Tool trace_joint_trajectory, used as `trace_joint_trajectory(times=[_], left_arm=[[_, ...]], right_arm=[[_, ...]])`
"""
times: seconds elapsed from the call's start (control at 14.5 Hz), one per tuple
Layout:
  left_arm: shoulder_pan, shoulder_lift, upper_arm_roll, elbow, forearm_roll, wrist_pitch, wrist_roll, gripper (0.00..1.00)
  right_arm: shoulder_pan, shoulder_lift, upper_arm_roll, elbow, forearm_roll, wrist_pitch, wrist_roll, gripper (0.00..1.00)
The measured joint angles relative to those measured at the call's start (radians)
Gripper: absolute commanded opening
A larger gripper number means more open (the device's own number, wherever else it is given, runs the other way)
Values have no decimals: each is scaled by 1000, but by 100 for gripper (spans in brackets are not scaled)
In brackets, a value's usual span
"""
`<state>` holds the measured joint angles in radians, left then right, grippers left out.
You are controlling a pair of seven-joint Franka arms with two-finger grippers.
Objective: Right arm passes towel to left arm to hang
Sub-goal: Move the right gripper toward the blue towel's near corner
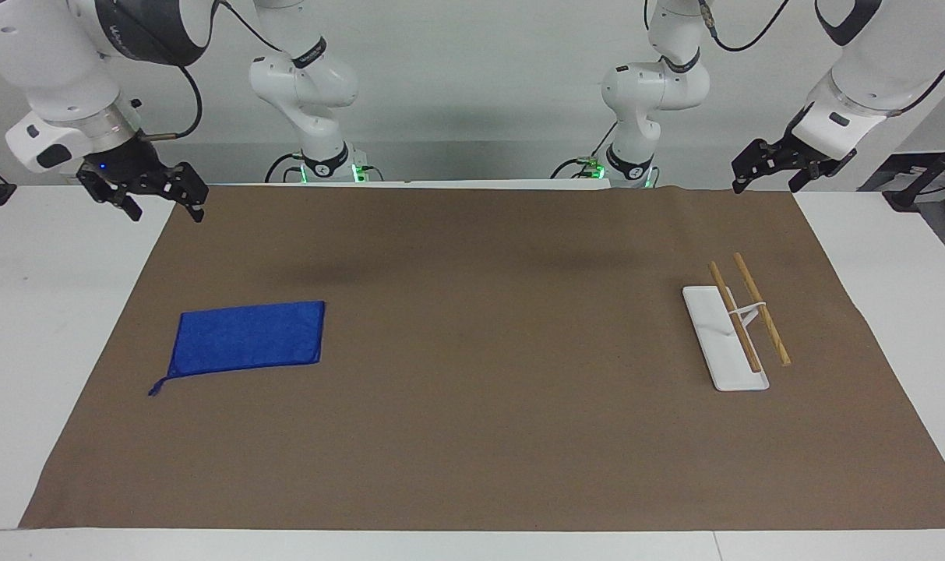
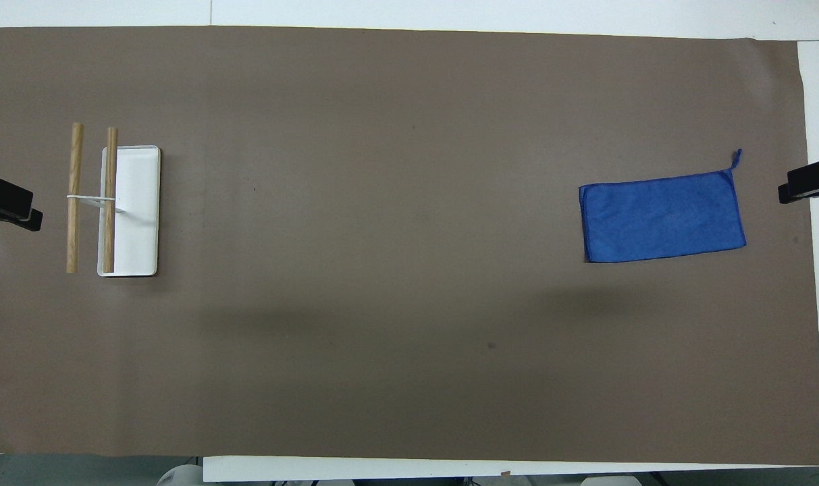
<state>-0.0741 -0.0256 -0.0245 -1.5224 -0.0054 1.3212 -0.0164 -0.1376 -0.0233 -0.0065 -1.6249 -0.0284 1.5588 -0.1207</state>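
Note:
I will grab the blue towel by its middle with my right gripper next. Then I can pass it over for hanging.
The blue towel (image 1: 246, 339) lies flat on the brown mat toward the right arm's end of the table, its loop tag (image 1: 156, 387) at the corner farthest from the robots. It also shows in the overhead view (image 2: 662, 217). The wooden-rod rack (image 1: 741, 323) stands on its white base (image 1: 706, 327) toward the left arm's end; in the overhead view the rack (image 2: 92, 199) shows two parallel rods. My right gripper (image 1: 164, 209), with its blue light, hangs open and empty over the mat's edge, away from the towel. My left gripper (image 1: 768, 185) hangs open and empty over the mat's side end, beside the rack.
The brown mat (image 1: 472, 421) covers most of the white table (image 1: 44, 312). Both arm bases (image 1: 324, 160) stand at the table's edge. In the overhead view only the tips of the left gripper (image 2: 4, 202) and the right gripper (image 2: 811, 182) show at the sides.

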Motion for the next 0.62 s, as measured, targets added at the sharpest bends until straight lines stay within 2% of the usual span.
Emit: trace_joint_trajectory(times=[0.48, 0.62], left_arm=[[0, 0, 0, 0, 0, 0, 0, 100], [0, 0, 0, 0, 0, 0, 0, 100]], right_arm=[[-1, 20, -4, -7, 0, 3, -46, 100], [-7, 48, -11, -54, 0, 86, -93, 100]])
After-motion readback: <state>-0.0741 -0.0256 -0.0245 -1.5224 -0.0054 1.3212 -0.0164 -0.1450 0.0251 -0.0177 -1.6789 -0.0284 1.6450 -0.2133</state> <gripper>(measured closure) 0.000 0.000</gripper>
